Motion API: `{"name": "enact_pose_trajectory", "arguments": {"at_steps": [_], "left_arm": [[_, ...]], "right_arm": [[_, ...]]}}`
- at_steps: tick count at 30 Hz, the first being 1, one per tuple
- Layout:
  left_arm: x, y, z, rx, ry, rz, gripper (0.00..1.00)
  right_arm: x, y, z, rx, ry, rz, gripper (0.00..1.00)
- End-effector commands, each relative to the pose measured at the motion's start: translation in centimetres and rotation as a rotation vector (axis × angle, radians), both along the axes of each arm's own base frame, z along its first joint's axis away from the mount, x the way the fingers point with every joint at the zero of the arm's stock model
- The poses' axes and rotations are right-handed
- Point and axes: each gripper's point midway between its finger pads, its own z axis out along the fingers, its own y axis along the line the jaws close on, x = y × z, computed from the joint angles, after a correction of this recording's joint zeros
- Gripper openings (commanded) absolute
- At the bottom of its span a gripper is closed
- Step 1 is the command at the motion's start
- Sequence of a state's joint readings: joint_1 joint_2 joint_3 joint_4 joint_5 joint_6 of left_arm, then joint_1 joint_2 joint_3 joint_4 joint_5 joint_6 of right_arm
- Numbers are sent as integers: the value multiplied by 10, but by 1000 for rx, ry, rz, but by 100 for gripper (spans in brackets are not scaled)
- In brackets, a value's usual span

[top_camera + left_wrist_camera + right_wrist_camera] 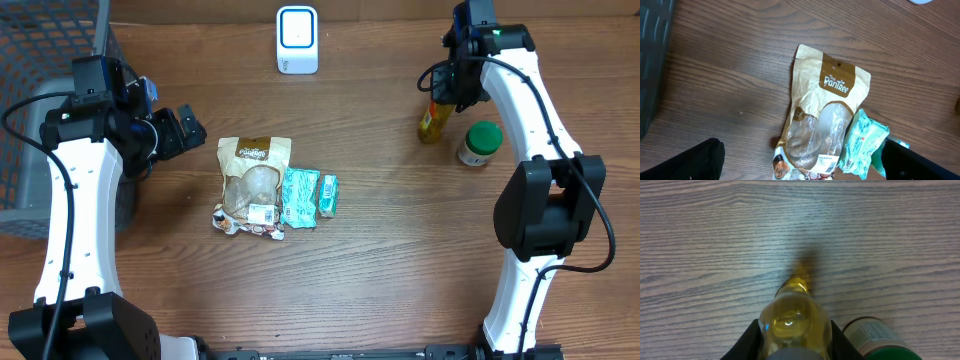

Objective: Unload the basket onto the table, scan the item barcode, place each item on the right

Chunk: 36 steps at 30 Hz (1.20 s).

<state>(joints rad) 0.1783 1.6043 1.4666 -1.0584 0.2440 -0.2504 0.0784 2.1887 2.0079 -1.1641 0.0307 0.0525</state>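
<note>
I should let go of the bottle (795, 322) with my right gripper: its base is upright on the flat table, so it would stay standing beside the green-lidded jar.
A bottle of yellow liquid (434, 121) is at the back right, and my right gripper (452, 92) is shut on it. In the right wrist view the bottle (795, 322) fills the gap between the two black fingers (746, 343). The white barcode scanner (297, 40) stands at the back centre, well to the left of the bottle. My left gripper (183, 130) is open over the table, left of a brown pouch (254, 182). In the left wrist view the pouch (826, 107) lies ahead of my left gripper (802, 157), which holds nothing.
A green-lidded jar (480, 143) stands right beside the bottle; the jar (874, 339) also shows in the right wrist view. Two teal packets (299, 197) (328, 195) lie against the pouch. A dark mesh basket (40, 60) fills the far left.
</note>
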Motion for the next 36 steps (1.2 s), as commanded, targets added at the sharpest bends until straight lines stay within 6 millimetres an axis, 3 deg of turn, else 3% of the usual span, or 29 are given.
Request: {"name": "enact_pose_trajectory", "arguments": {"at_steps": [1,3,6,7,10,17,24,28,32,36], "left_arm": [[4,-2,10,8,-33,-30,100],[4,-2,10,8,-33,-30,99],[4,-2,10,8,-33,-30,100],[4,-2,10,8,-33,-30,99],[4,-2,10,8,-33,-30,100],[4,-2,10,8,-33,-30,100],[4,-2,10,8,-33,-30,99],[4,-2,10,8,-33,-30,99],[4,-2,10,8,-33,-30,100],[4,-2,10,8,-33,-30,100]], "right_arm": [[-3,-7,10,-26,-15,-15,8],[-4,-8,10,-33,-13,-17,9],[-6,-8,10,-33,-4,-17,19],[-7,-8,9,-33,0,-17,31],[-9,-8,9,-33,9,-17,100],[-10,-7,23,-32,-8,-15,100],[-3,-7,92,-18,-173,-18,100],[-12,-11,135,-22,-269,-34,100],[-23,-43,168,-75,-341,-147,100],[-34,-87,169,-88,-321,-268,100]]}}
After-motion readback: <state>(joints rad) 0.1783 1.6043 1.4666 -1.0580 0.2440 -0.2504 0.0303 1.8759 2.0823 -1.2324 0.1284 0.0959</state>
